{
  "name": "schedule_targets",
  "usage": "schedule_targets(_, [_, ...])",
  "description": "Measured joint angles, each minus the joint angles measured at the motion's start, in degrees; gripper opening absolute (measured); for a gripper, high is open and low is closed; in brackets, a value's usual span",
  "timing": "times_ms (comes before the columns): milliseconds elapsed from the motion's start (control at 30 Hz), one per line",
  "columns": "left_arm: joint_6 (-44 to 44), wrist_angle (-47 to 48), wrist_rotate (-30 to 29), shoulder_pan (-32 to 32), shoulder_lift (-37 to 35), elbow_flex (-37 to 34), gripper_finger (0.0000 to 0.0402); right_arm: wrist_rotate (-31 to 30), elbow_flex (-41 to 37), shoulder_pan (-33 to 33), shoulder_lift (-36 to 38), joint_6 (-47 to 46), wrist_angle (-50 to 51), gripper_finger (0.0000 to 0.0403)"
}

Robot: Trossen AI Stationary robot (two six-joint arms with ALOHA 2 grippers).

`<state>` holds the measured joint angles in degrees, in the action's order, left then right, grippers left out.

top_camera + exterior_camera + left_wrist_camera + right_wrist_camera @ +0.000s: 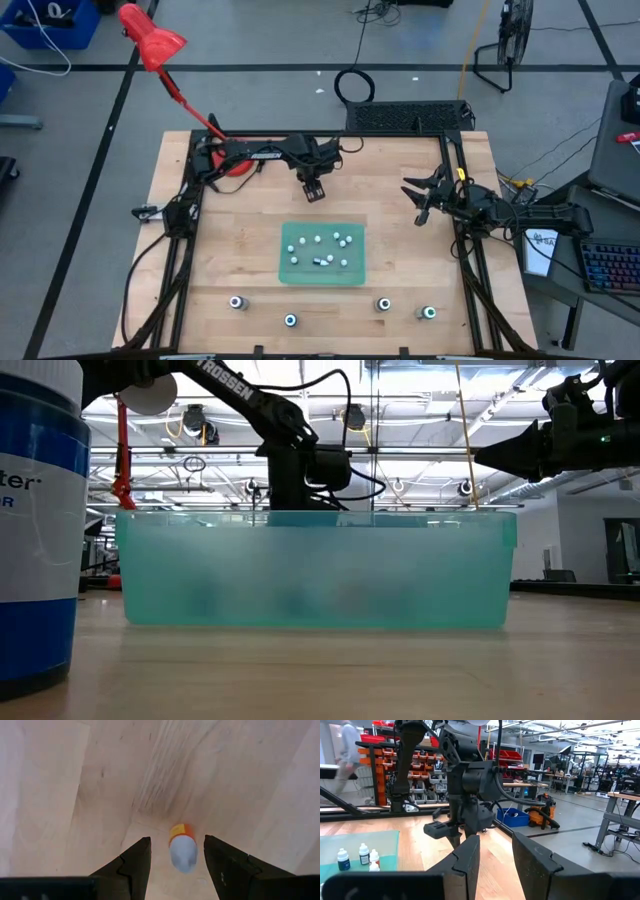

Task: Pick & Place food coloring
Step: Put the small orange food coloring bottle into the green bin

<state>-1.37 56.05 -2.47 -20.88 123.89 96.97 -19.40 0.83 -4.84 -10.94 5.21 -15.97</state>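
In the left wrist view my left gripper's fingers reach down beside the bottle on the wood, so it is time to close on the food coloring bottle (183,852) now.
A tiny orange food coloring bottle (183,852) with a white cap stands upright on the bare wood, beyond the far edge of the green tray (300,272). My left gripper (314,192) points down over it, open, one finger on either side of the bottle and neither touching it. Several more small bottles (320,243) stand and lie in the tray. Several dark round jars with teal tops (237,302) (383,304) stand along the near edge. My right gripper (415,203) waits at the right side, held level and open.
In the low view the tray's teal wall (320,570) spans the middle, and a large blue-and-white jar (35,530) stands close at the left. A red lamp arm (170,70) rises at the far left corner. Black frame rails (460,250) run along both sides.
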Motion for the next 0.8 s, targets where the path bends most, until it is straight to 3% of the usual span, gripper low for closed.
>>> schedule_targets(800, [-1.7, 0.8, -0.6, 0.0, 0.3, 0.0, 0.0186, 0.0, 0.0, 0.0, 0.0, 0.0, 0.0, 0.0105])
